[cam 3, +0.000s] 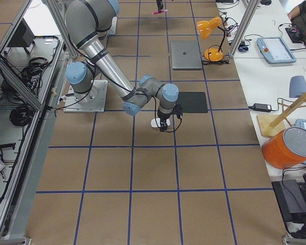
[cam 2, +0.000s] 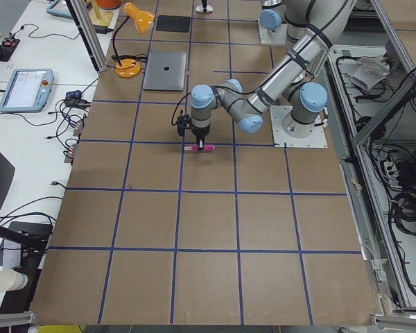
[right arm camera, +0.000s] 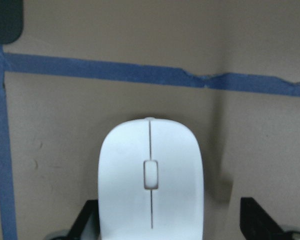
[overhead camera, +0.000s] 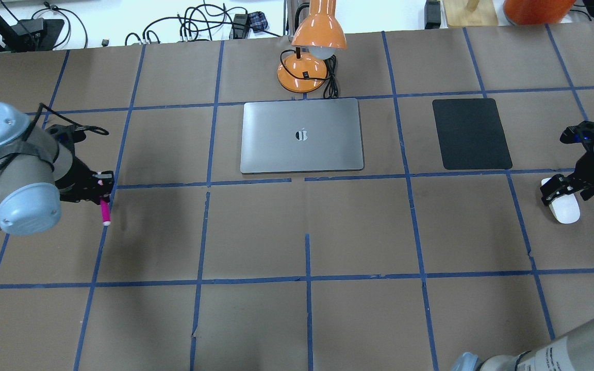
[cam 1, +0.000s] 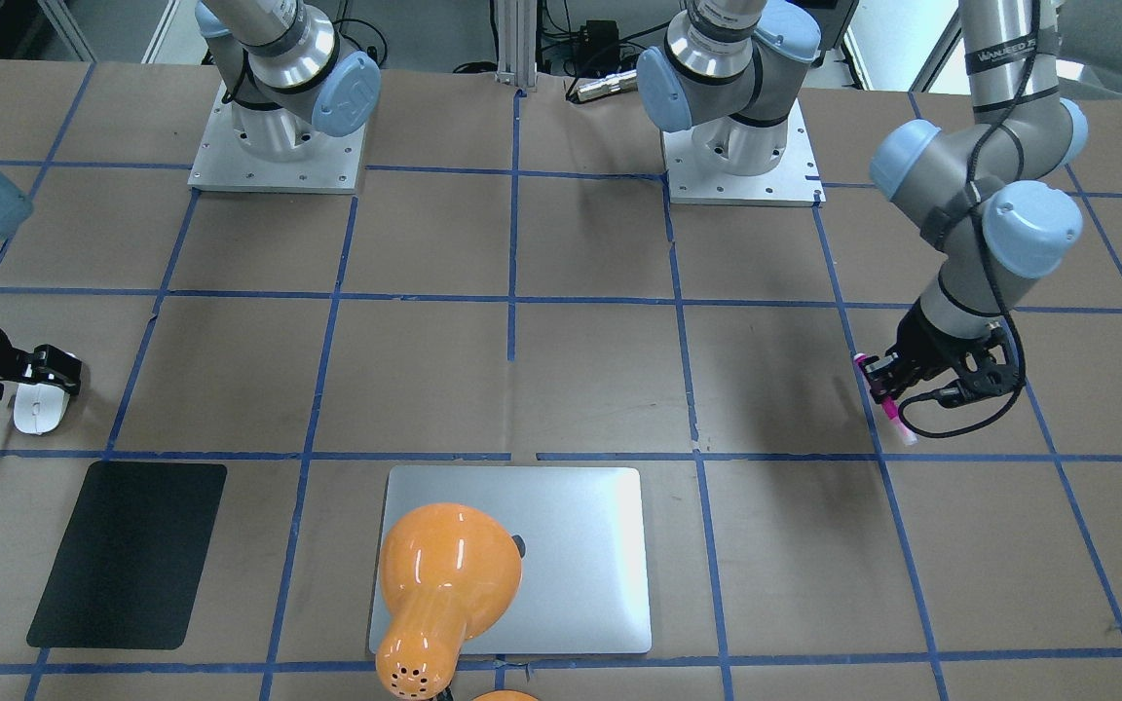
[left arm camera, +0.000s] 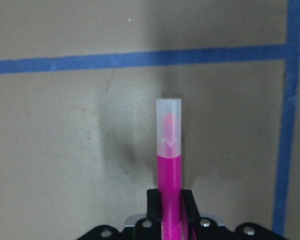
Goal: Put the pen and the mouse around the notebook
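The mouse's front end (right arm camera: 150, 124) curves round. My right gripper should next grab the mouse by its long facing sides to put it in place.
The pen (overhead camera: 104, 211), magenta with a pale cap, pokes out of my left gripper (overhead camera: 102, 193), which is shut on its magenta end at the table's left side. In the left wrist view the pen (left arm camera: 169, 160) points away over bare paper, its shadow offset to the left. The white mouse (overhead camera: 565, 208) rests on the paper at the far right. My right gripper (overhead camera: 564, 193) is open over its rear; in the right wrist view the mouse (right arm camera: 150, 175) lies between the fingers, with a gap on the right. The silver notebook (overhead camera: 302, 152) lies closed at the middle back.
An orange desk lamp (overhead camera: 311, 49) stands just behind the notebook, and in the front-facing view its shade (cam 1: 444, 570) covers part of the lid. A thin black pad (overhead camera: 471, 134) lies right of the notebook, near the mouse. Blue tape lines grid the brown table.
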Controlling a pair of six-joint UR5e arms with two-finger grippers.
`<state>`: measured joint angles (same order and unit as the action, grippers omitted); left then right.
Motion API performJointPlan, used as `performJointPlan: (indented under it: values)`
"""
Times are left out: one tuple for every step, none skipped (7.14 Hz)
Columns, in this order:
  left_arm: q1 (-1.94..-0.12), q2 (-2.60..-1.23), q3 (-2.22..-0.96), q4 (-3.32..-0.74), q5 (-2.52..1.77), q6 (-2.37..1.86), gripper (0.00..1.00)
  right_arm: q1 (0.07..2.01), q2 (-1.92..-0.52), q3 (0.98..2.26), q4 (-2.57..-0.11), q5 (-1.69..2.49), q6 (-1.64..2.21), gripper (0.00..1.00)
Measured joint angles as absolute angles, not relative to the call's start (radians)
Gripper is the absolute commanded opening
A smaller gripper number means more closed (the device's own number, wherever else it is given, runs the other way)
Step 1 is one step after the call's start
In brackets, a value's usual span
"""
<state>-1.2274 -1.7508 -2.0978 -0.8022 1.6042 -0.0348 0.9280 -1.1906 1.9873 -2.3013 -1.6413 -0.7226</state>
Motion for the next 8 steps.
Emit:
performJointPlan:
  values:
    - [-1.362,-1.755,-2.077,-0.814,1.6,-0.329,0.0,0.93,-1.191,1.987,-2.301,-1.632,-0.717,0.33]
    - [-1.486,-1.764,-2.057,-0.816,1.597,-0.581,0.0,0.933,-1.193,1.986,-2.3,-1.628,-0.715,0.34]
    - [-1.594,-1.776,-2.027,-0.817,1.593,-0.804,0.0,0.939,-1.2,1.981,-2.294,-1.629,-0.71,0.33]
    - [-1.699,-1.796,-1.986,-0.819,1.582,-1.032,0.0,0.96,-1.216,1.961,-2.271,-1.63,-0.694,0.3]
    - [-1.792,-1.825,-1.947,-0.82,1.572,-1.227,0.0,0.997,-1.231,1.918,-2.223,-1.629,-0.657,0.3]
    - [-1.868,-1.861,-1.917,-0.819,1.564,-1.4,0.0,1.05,-1.231,1.856,-2.154,-1.625,-0.591,0.3]
    - [-1.935,-1.9,-1.9,-0.815,1.559,-1.55,0.0,1.125,-1.213,1.78,-2.097,-1.613,-0.505,0.3]
    - [-1.975,-1.928,-1.896,-0.816,1.559,-1.628,0.0,1.219,-1.168,1.694,-2.073,-1.594,-0.411,0.3]
